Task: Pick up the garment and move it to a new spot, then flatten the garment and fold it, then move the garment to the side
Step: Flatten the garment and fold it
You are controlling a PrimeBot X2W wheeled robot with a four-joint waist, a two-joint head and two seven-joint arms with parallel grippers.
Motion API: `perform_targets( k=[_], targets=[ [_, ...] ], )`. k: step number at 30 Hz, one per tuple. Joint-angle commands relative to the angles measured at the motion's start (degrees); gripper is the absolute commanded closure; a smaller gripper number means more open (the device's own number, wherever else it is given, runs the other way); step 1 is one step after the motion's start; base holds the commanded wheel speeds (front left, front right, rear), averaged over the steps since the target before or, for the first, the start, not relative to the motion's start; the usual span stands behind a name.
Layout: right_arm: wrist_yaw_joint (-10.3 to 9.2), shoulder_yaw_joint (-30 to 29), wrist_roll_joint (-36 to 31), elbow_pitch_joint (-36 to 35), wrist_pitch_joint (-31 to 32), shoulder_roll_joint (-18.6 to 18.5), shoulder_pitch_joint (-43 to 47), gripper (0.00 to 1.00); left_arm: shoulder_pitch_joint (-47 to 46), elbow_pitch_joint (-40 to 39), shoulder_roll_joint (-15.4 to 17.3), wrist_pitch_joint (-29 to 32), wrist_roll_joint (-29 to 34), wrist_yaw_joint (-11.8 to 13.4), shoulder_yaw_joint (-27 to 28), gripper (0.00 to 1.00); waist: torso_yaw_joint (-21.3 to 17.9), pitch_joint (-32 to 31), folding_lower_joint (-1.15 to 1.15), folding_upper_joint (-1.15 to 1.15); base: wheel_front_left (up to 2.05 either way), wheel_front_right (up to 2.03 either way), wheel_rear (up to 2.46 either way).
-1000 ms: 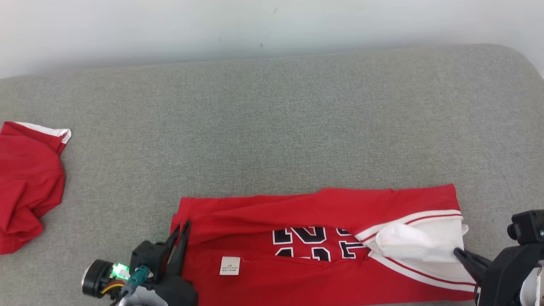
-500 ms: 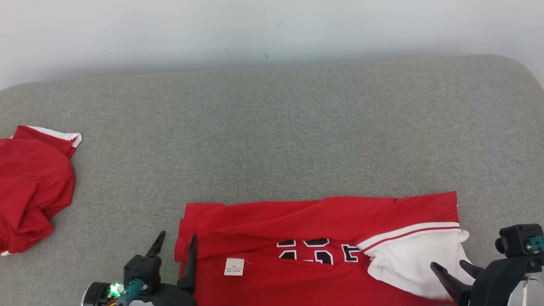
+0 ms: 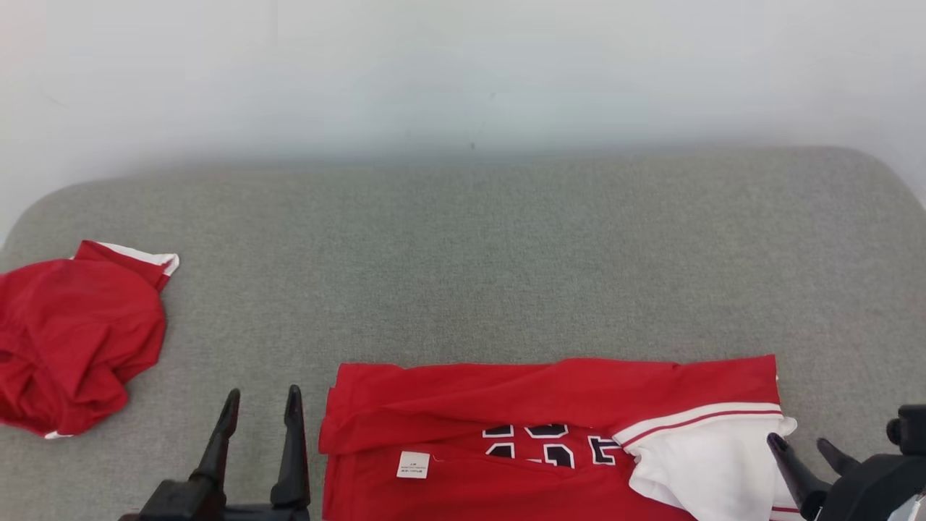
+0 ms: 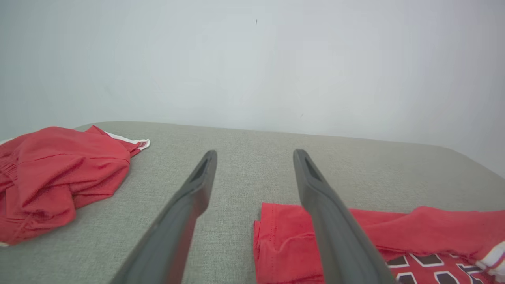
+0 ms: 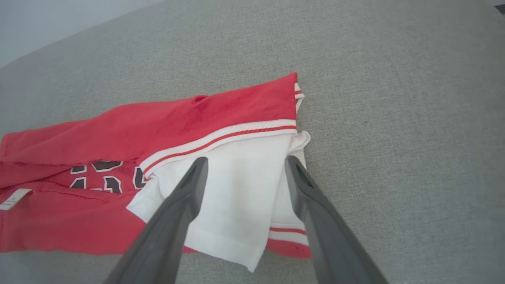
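Observation:
The jersey needs to be folded in half, so the robot's right gripper should next grab its white sleeve fabric (image 3: 713, 456) (image 5: 239, 189).
The garment (image 3: 550, 405) is a red jersey with dark numerals, a white label and a white-and-red striped end, lying folded lengthwise near the front of the grey cushion (image 3: 463, 275). My left gripper (image 3: 262, 405) stands open just left of its left edge, holding nothing. In the left wrist view the garment (image 4: 284, 240) lies low behind the right finger (image 4: 327, 213). My right gripper (image 3: 801, 443) is open at the garment's white right end. The right wrist view has the garment (image 5: 189, 130) with its white flap (image 5: 240, 185) between my spread fingers (image 5: 173, 213), not gripped.
A second red cloth (image 3: 72, 340) lies crumpled at the cushion's left edge, also in the left wrist view as a red heap (image 4: 59, 173). A pale wall (image 3: 463, 72) rises behind the cushion. The cushion's back half is bare grey fabric.
Both grippers opened and let go of the garment, then drew back from its ends. The head camera tilted up, so the whole scene sits lower.

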Motion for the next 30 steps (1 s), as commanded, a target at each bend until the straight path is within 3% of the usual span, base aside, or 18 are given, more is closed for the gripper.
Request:
perform_targets(
  k=[1,9,17,30],
  targets=[
    [0.01,-0.6,-0.34,1.33,-1.15,1.07,0.24,0.0,2.29,-0.96,-1.41,-0.15,1.56,-1.34,2.1,0.0,0.99,-1.4,0.0,0.0,0.0,0.0,0.0],
    [0.0,-2.61,-1.74,8.43,-6.9,3.08,-1.2,0.0,8.21,-3.52,-7.43,-0.16,7.04,-7.9,12.31,0.0,1.72,-2.65,0.0,0.0,0.0,0.0,0.0],
    [0.0,-4.01,-4.93,15.52,-8.62,2.03,-3.8,0.0,9.75,-2.5,-9.77,-0.16,10.15,-11.91,16.66,0.0,1.95,-2.08,0.0,0.0,0.0,0.0,0.0],
    [0.01,-5.73,-8.36,21.86,-0.88,0.4,-10.95,0.0,8.21,-2.01,-10.87,-0.16,13.03,-13.73,18.12,0.0,3.79,0.8,0.0,0.0,0.0,0.0,0.0]
  ],
)
